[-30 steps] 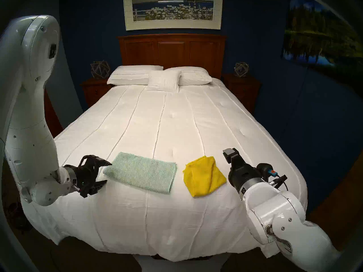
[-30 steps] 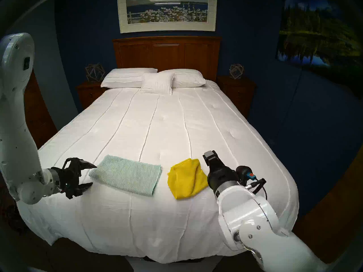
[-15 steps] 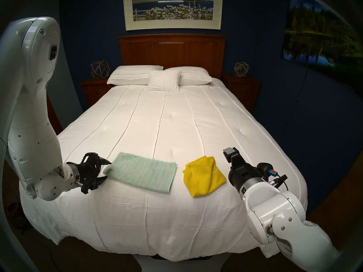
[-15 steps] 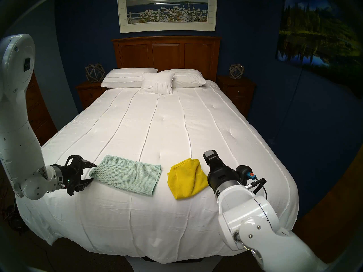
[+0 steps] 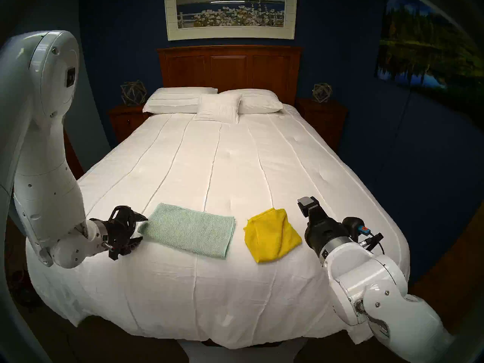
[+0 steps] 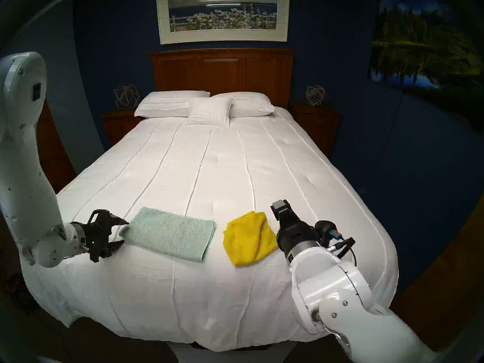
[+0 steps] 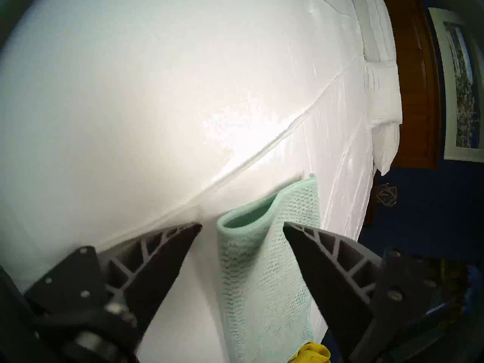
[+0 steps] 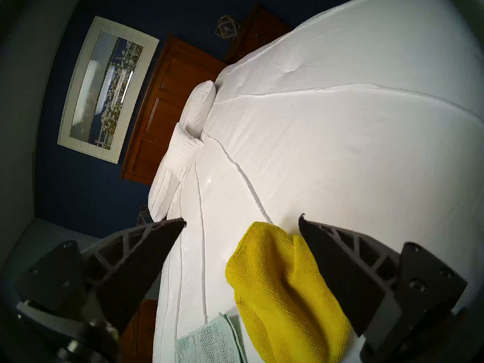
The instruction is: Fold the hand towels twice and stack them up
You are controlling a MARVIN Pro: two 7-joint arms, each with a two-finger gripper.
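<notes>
The mint-green towel's open end stands up in a raised fold while the rest lies flat. So my left gripper grabs that raised fold [image 5: 145, 228] [image 7: 248, 220] next.
The mint-green waffle hand towel [image 5: 188, 230] lies folded in a long rectangle on the white bedspread [image 5: 222, 171], near the foot of the bed. My left gripper [image 5: 143, 229] is open at its left end. In the left wrist view the towel's rolled fold [image 7: 241, 239] sits between the two fingers [image 7: 167, 252], untouched. The yellow hand towel [image 5: 271, 236] lies in a loose, lumpy fold to the right, apart from the mint one. My right gripper [image 5: 308, 202] hovers just right of it, open wide, with the yellow towel [image 8: 282, 284] below its fingers [image 8: 337, 270].
Three white pillows [image 5: 214, 103] lean against the wooden headboard [image 5: 229, 66] far back. Nightstands with wire ornaments [image 5: 133, 92] flank the bed. The bedspread drops off at the front edge [image 5: 209, 289] just below the towels.
My left gripper has slid right and slightly back, bringing its fingers around the mint towel's left end, and narrowed a little. The right arm and both towels have stayed put.
</notes>
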